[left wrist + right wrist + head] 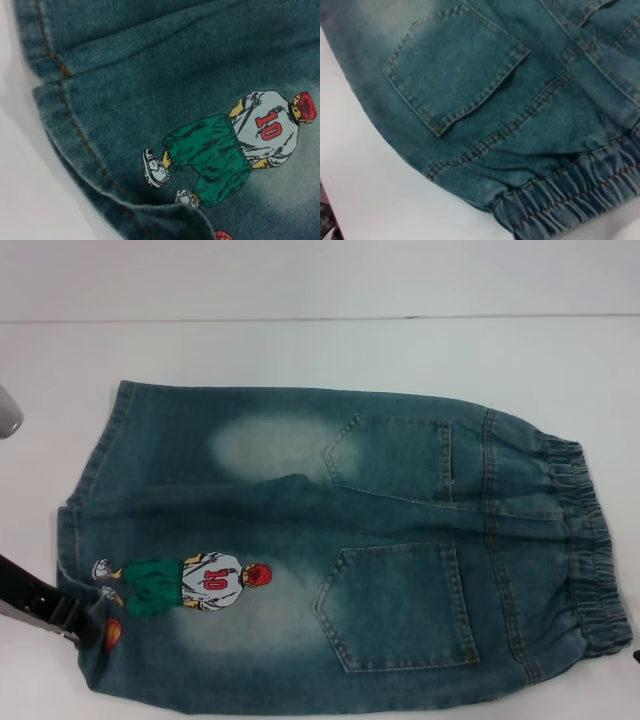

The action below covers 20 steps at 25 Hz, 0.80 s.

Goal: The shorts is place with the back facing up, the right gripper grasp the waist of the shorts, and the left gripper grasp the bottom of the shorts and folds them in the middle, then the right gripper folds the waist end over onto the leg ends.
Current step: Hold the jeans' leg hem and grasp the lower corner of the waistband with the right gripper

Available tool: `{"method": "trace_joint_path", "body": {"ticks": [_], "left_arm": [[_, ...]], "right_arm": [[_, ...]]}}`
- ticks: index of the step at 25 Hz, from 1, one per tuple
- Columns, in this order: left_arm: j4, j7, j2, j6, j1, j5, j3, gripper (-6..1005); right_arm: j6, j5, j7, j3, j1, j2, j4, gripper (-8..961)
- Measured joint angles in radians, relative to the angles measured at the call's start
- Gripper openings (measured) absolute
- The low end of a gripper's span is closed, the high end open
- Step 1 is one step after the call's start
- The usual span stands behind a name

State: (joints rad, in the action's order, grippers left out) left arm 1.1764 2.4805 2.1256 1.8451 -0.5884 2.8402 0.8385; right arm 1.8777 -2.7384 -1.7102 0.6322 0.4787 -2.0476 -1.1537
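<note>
In the head view my right gripper's fingers stop short of the waistband's corner, so it should first lower about 4 cm toward the waistband's near corner (614,638), before it closes.
The shorts (330,540) lie flat on the white table (300,350), back pockets up, with the embroidered number 10 player (185,583) on the near leg. The ruffled waist (590,550) is at the right. The flat leg ends (85,500) are at the left. My left gripper (85,625) reaches in from the lower left, a black part gripping the near corner of the hem. The left wrist view shows the player (235,145) and the stitched hem (80,145) close below. The right wrist view looks down on a back pocket (455,65) and the waist's near corner (570,200). The right gripper only just shows at the head view's right edge, just short of the waist's near corner.
A grey rounded part of my left arm (6,410) sticks in at the left edge. A seam in the white tabletop (320,318) runs across the back. White tabletop surrounds the shorts on the far side and left.
</note>
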Motion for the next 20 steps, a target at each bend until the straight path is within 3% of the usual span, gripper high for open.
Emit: {"method": "trace_joint_path", "body": {"ticks": [11, 20], "left_arm": [[0.003, 0.004, 0.001, 0.008, 0.0, 0.002, 0.001, 29], [0.0, 0.003, -0.001, 0.008, 0.003, 0.002, 0.001, 30]], "right_arm": [[-0.008, 0.004, 0.048, 0.004, 0.003, -0.007, 0.058, 915], [-0.047, 0.023, 0.098, 0.0, 0.014, -0.014, 0.117, 848]]}}
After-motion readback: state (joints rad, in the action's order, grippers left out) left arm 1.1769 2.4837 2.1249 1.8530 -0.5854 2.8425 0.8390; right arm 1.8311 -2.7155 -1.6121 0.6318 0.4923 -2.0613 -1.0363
